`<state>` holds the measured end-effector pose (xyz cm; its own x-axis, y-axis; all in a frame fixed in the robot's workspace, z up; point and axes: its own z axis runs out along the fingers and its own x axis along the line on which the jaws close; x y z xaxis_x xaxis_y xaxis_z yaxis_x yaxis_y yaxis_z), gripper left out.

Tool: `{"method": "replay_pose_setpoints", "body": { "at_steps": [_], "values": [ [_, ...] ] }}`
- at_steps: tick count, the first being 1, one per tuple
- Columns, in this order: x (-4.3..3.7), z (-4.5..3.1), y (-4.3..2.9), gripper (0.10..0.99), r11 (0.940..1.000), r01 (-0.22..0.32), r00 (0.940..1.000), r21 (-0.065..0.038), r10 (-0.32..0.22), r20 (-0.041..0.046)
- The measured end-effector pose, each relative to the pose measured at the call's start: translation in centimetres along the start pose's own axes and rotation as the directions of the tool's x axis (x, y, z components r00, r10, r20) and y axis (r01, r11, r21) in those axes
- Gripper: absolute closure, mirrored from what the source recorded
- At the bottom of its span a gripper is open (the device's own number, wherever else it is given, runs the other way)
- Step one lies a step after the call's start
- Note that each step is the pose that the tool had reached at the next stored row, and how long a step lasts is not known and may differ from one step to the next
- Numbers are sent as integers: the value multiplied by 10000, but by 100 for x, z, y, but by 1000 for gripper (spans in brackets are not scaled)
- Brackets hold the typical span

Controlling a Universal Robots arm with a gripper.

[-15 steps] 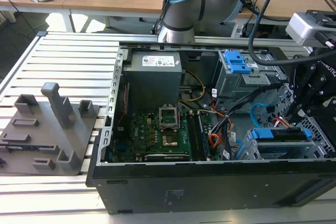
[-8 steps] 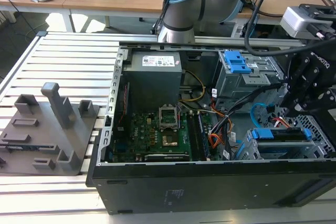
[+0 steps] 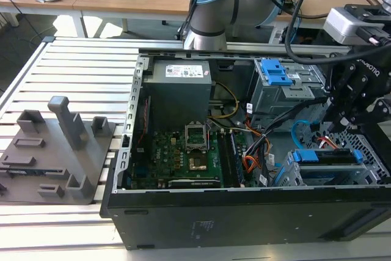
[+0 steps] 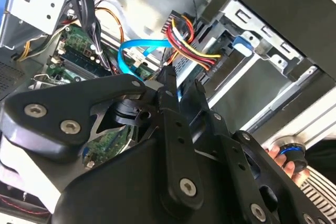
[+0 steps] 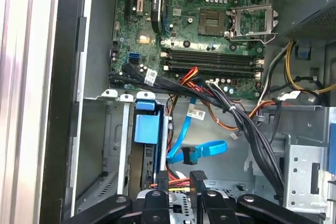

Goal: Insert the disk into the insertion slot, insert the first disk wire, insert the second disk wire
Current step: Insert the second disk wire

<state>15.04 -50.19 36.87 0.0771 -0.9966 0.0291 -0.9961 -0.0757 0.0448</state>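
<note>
The gripper grabs the blue cable by its dark plug point(image 5: 189, 155) next, to insert the second disk wire into the disk point(image 5: 148, 145).
The disk point(image 3: 305, 156) lies inside the insertion slot point(image 3: 368, 146) at the case's front corner on the exterior view's right, with its blue carrier point(image 5: 146, 128) showing. My gripper point(image 3: 339, 128) hovers just above its rear end, open by a narrow gap with nothing between the fingers point(image 5: 197, 178). The first disk wire point(image 4: 185, 39), a red, orange and yellow bundle, runs down to a dark plug point(image 4: 209, 68) at the disk's end, beside my fingertips point(image 4: 168, 81). The second disk wire point(image 5: 206, 149) loops loosely, and its dark plug point(image 5: 190, 156) hangs free just beyond my gripper point(image 5: 179, 178).
The motherboard point(image 3: 183, 151) covers the left part of the case floor, and black cable bundles point(image 5: 236, 119) cross beside the insertion slot. A taller drive cage with a blue latch point(image 3: 274, 73) stands behind. A grey fixture block point(image 3: 58, 145) sits on the slatted table at the exterior view's left.
</note>
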Motion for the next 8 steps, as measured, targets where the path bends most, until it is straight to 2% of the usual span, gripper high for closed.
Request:
{"method": "replay_pose_setpoints", "body": {
  "at_steps": [3, 8],
  "values": [
    [-49, 13, 52, 784, 10000, 64, 10000, 2, -64, -3],
    [-61, 35, 143, 784, 9999, 151, 9999, 4, -151, -4]
  ]
}}
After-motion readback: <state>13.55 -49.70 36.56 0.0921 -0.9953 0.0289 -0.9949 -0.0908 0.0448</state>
